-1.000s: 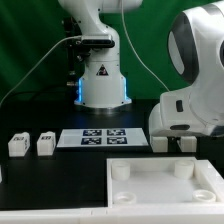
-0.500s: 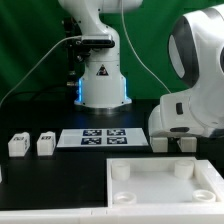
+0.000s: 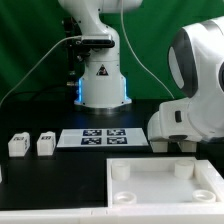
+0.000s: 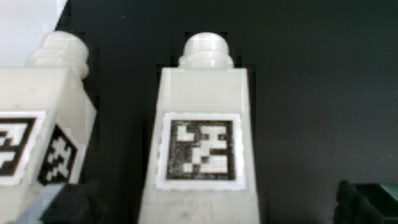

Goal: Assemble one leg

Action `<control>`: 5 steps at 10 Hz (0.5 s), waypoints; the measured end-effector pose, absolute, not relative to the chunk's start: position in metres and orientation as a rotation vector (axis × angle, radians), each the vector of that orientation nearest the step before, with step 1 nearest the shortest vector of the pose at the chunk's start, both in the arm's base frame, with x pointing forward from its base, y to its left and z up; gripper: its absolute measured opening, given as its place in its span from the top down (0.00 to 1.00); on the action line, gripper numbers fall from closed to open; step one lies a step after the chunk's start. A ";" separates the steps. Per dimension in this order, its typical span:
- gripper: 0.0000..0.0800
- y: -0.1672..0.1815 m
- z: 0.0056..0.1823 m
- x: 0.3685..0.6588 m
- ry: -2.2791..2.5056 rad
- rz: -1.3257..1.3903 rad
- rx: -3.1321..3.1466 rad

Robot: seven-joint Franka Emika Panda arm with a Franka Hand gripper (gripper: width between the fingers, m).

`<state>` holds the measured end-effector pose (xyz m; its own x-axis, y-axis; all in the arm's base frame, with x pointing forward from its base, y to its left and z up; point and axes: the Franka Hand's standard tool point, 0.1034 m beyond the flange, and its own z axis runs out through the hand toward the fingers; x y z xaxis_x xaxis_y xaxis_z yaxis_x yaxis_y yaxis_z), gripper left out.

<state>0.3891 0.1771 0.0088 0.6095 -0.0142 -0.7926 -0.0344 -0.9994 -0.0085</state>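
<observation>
The open fingers of my gripper are down on both sides of the centred leg (image 4: 199, 190), so my gripper closes on the leg next.
Two white legs with marker tags lie side by side under my wrist. In the wrist view one leg (image 4: 199, 130) is centred, and the other leg (image 4: 45, 120) is beside it. My gripper (image 4: 214, 205) is open. Its dark fingertips (image 4: 370, 200) stand either side of the centred leg with gaps, not touching it. In the exterior view the arm's white hand (image 3: 180, 120) covers the fingers. The same two legs (image 3: 160, 143) peek out below it on the right. Two more legs (image 3: 17, 145) (image 3: 45, 144) stand at the left.
The white tabletop (image 3: 150, 190) with round corner sockets lies at the front. The marker board (image 3: 100, 137) lies flat in the middle. The robot base (image 3: 100, 80) stands behind it, with cables running off to the left.
The arm's hand has sunk slightly over the two legs on the right. The legs, tabletop and marker board have not moved.
</observation>
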 end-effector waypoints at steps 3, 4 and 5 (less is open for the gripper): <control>0.19 0.179 0.007 0.388 0.036 1.383 -2.796; 0.35 0.179 0.007 0.388 0.036 1.383 -2.796; 0.35 0.179 0.007 0.388 0.036 1.383 -2.796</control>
<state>0.3877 0.1787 0.0066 0.6067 -0.0110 -0.7948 -0.0302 -0.9995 -0.0093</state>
